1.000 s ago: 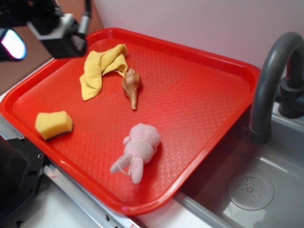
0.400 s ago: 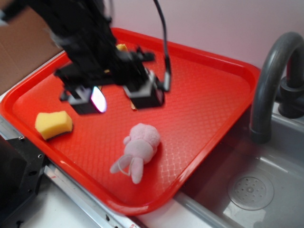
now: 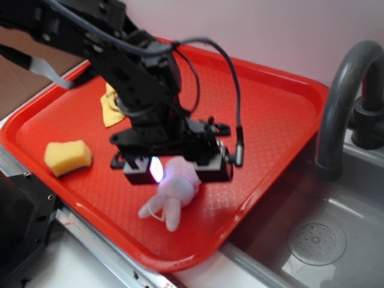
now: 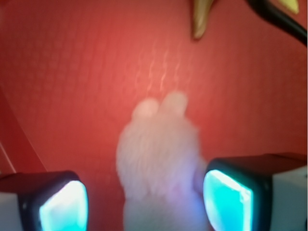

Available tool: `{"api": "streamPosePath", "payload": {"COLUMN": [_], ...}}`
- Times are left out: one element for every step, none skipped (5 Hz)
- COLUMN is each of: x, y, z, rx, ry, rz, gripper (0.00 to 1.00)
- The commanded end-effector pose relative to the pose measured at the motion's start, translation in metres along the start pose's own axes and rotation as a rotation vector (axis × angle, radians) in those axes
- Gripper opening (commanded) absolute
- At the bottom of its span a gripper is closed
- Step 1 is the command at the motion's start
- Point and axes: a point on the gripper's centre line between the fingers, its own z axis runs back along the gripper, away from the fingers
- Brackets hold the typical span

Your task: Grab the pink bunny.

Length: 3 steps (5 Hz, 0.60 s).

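The pink bunny needs to come off the red tray, so my gripper should pick it up by its round body (image 3: 181, 174) next.
The pink bunny (image 3: 175, 189) lies on the red tray (image 3: 264, 102) near its front edge, ears and thin loop toward the front. My gripper (image 3: 174, 169) hangs just above its round body, jaws open on either side. In the wrist view the bunny (image 4: 159, 159) sits between the two glowing pads (image 4: 226, 199), close to the right pad, with a gap to the left one. Nothing is gripped.
A yellow sponge (image 3: 67, 157) lies at the tray's left front. A yellow cloth (image 3: 109, 108) shows behind the arm. The seashell tip (image 4: 199, 17) shows in the wrist view. A grey faucet (image 3: 342, 102) and sink (image 3: 312, 240) stand to the right.
The arm has swung from the tray's back left corner across the middle and come down over the bunny. The bunny has not moved.
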Motion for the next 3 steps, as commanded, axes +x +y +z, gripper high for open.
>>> {"api": "streamPosePath", "payload": {"x": [-0.006,-0.006,-0.004], "y": [-0.001,0.001,0.009], "z": [-0.028,-0.029,-0.008], "rx": [0.052,0.052,0.041], "ry": [0.0,-0.002,-0.034], "rz": [-0.025,-0.016,0.003], "gripper": [0.35,0.0,0.0]}}
